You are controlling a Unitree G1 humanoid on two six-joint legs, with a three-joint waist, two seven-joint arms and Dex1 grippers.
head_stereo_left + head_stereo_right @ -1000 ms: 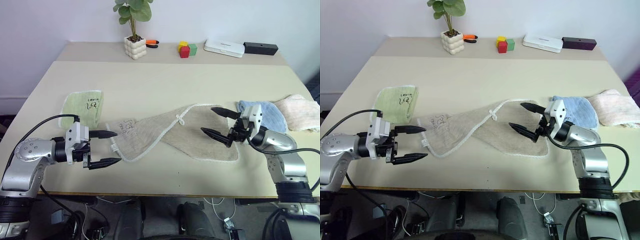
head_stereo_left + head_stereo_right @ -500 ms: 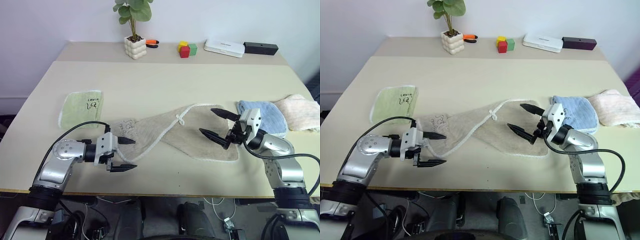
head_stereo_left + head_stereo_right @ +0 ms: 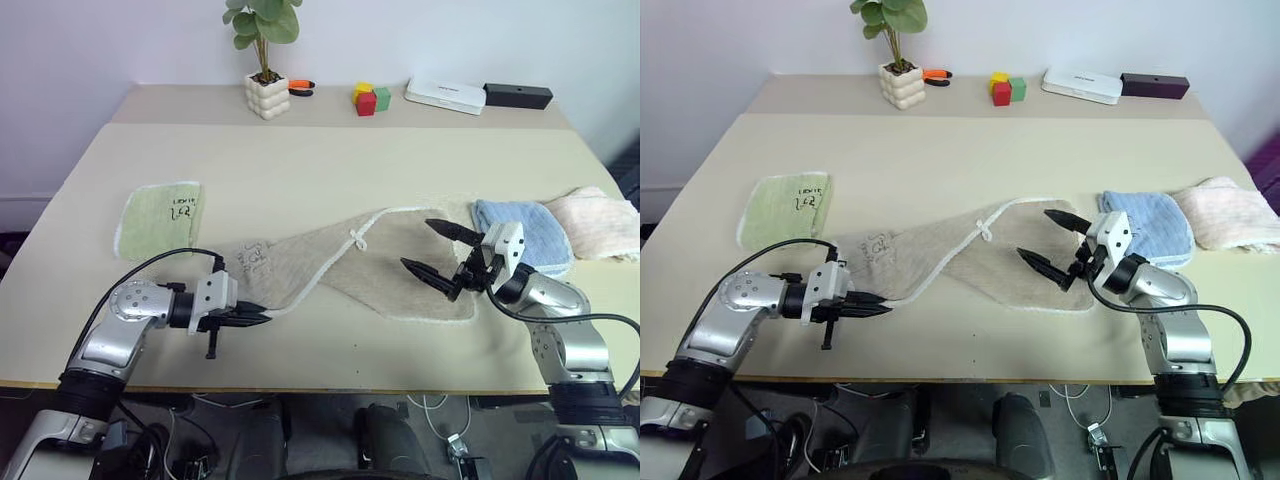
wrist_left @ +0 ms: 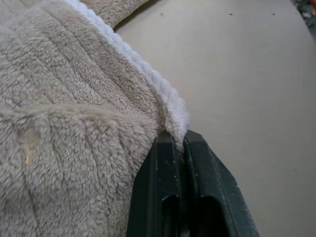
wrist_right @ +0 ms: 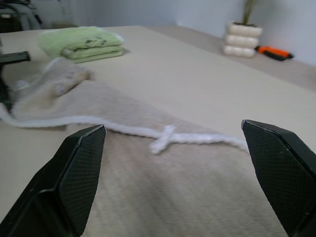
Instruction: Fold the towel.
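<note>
The white edging lies folded over as a raised rim while the cloth beneath stays flat. My right gripper needs to grab the towel's edging corner point(image 3: 425, 209) point(image 5: 241, 143) next.
The towel point(image 3: 340, 262), beige-brown with white edging, lies crumpled across the middle of the table, its small white loop point(image 3: 359, 240) on top. My left gripper point(image 3: 262, 319) lies low at the towel's near-left edge and is shut on it. In the left wrist view its two black fingers point(image 4: 168, 163) pinch the white edging point(image 4: 173, 106). Over the towel's right part my right gripper point(image 3: 416, 243) hovers open, holding nothing. The right wrist view looks between its fingertips point(image 5: 81, 163) at the loop point(image 5: 163, 138).
A folded pale green towel point(image 3: 160, 213) lies left of the towel. A light blue towel point(image 3: 522, 228) and a pinkish one point(image 3: 607, 222) lie at the right. A potted plant point(image 3: 266, 92), coloured blocks point(image 3: 370, 98), a white box point(image 3: 445, 95) and a black box point(image 3: 518, 96) stand along the back.
My left gripper moved right and down to the towel's near-left edge and shut on it. The right gripper stayed open over the towel's right part.
</note>
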